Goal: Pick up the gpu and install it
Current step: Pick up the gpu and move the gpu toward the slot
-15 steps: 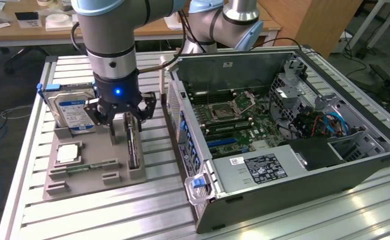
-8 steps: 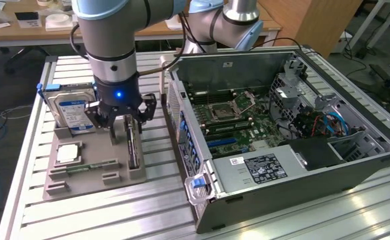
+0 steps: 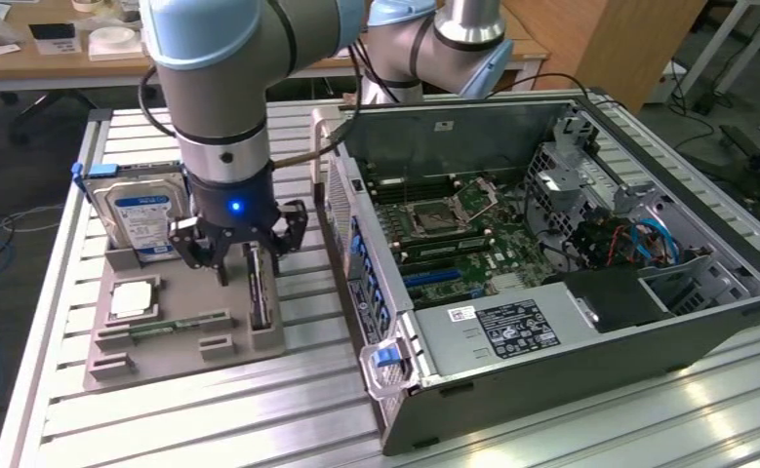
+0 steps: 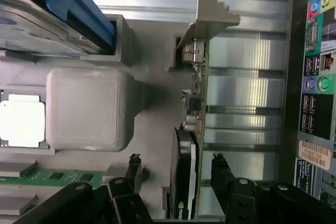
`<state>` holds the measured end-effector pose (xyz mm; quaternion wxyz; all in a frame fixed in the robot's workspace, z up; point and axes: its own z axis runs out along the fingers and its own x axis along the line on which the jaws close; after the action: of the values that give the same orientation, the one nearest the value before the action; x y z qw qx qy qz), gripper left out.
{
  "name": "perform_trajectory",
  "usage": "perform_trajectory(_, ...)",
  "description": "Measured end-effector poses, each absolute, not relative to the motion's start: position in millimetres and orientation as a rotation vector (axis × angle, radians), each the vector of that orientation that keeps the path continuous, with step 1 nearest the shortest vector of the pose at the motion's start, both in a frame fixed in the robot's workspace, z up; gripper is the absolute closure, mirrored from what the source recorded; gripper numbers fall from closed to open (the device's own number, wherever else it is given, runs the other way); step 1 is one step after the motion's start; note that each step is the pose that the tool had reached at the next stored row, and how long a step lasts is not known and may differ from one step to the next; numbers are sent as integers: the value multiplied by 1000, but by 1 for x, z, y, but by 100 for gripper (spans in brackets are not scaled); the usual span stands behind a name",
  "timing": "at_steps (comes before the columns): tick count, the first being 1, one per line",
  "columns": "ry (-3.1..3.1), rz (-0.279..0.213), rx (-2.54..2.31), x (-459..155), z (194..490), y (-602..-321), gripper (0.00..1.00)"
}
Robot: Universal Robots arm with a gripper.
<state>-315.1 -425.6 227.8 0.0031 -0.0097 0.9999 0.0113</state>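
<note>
The metal bracket (image 4: 211, 15) gets wide at one end, so next my gripper will hold the GPU across the flat sides of its black cooler (image 4: 186, 178).
The gpu (image 3: 260, 289) stands on edge in a slot of the grey holder tray (image 3: 158, 366), its green board and black cooler edge-on in the wrist view (image 4: 196, 85). My gripper (image 3: 242, 252) hangs right over it, open. In the wrist view the gripper (image 4: 177, 170) straddles the card: one black finger (image 4: 134, 169) sits on the tray side and the other on the case side, with a gap between each and the card. Nothing is held.
The tray also carries a silver hard drive (image 3: 139, 210), a processor chip (image 3: 133, 298) and a green memory stick (image 3: 158, 328). An open computer case (image 3: 692, 331) with its motherboard (image 3: 448, 234) lies at the exterior view's right, its rear ports (image 4: 315, 77) near the card.
</note>
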Motion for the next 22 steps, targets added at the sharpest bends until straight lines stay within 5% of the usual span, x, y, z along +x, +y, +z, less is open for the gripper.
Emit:
perform_trajectory(13, 3135, 34, 9, -309, 217, -426, 35)
perform_trajectory(22, 3134, 31, 54, -312, 215, -423, 45)
